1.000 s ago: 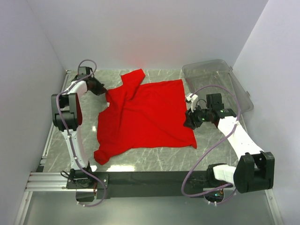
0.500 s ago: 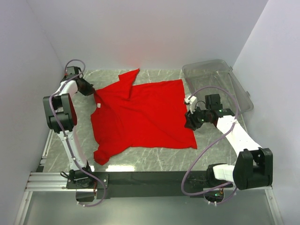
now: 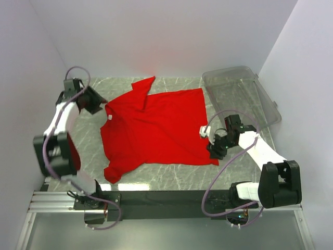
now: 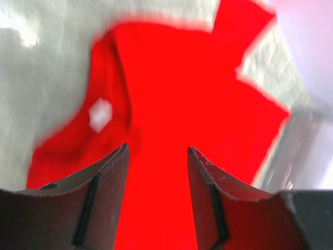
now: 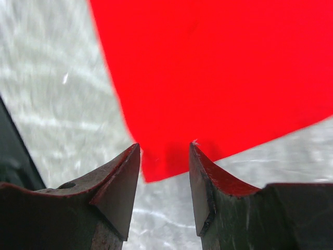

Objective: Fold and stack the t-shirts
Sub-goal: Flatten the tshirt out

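My left gripper is going to grab the red t-shirt's near shoulder (image 3: 111, 165) by the sleeve next. Then it can help spread out the near side of the t-shirt to flatten it.
One red t-shirt (image 3: 156, 130) lies spread on the marble table, its far sleeve folded up towards the back wall. My left gripper (image 3: 100, 105) hangs open just beyond the shirt's left shoulder and holds nothing. In the left wrist view its gripper (image 4: 157, 150) has parted fingers above the t-shirt (image 4: 182, 94), whose white neck label (image 4: 100, 114) shows. My right gripper (image 3: 214, 152) is open over the shirt's near right corner. The right wrist view shows that gripper (image 5: 164, 146) with the t-shirt (image 5: 218, 67) corner lying between the fingertips, not pinched.
A clear plastic bin (image 3: 239, 88) stands at the back right, close to the shirt's far right corner, and shows in the left wrist view as the bin (image 4: 304, 151). Walls close in the table on the left, back and right. A black rail (image 3: 166, 198) runs along the near edge.
My left gripper pulled the shirt's shoulder leftwards, then opened, let it go and drew back to the left. The right gripper moved nearer, down to the shirt's near right corner.
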Robot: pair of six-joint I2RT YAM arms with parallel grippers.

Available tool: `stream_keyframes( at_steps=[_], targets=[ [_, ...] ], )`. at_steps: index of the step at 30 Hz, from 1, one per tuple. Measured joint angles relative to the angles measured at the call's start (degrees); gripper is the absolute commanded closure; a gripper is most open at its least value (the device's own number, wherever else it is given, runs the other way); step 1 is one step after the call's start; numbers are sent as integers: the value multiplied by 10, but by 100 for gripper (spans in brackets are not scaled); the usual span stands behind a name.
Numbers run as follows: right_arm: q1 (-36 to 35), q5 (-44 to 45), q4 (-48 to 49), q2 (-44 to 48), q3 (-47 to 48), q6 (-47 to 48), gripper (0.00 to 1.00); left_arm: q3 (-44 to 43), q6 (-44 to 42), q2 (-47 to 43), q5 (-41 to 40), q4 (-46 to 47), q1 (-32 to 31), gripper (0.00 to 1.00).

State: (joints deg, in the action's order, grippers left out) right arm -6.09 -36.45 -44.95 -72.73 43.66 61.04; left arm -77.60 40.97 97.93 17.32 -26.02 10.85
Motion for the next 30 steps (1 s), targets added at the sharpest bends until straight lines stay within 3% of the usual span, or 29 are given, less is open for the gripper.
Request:
stream_keyframes(
  at_steps=[7,13,24,30],
  targets=[
    [0,50,-33,8,-62,84,51,276,41,-270,44,-37,-1,46],
    [-2,85,-21,13,-85,93,51,388,110,-414,33,-127,-1,46],
    [-12,106,28,7,-85,71,52,384,133,-394,-82,-283,-1,47],
    [-14,106,39,6,-94,59,52,386,125,-350,-92,-269,-1,48]
  ],
)
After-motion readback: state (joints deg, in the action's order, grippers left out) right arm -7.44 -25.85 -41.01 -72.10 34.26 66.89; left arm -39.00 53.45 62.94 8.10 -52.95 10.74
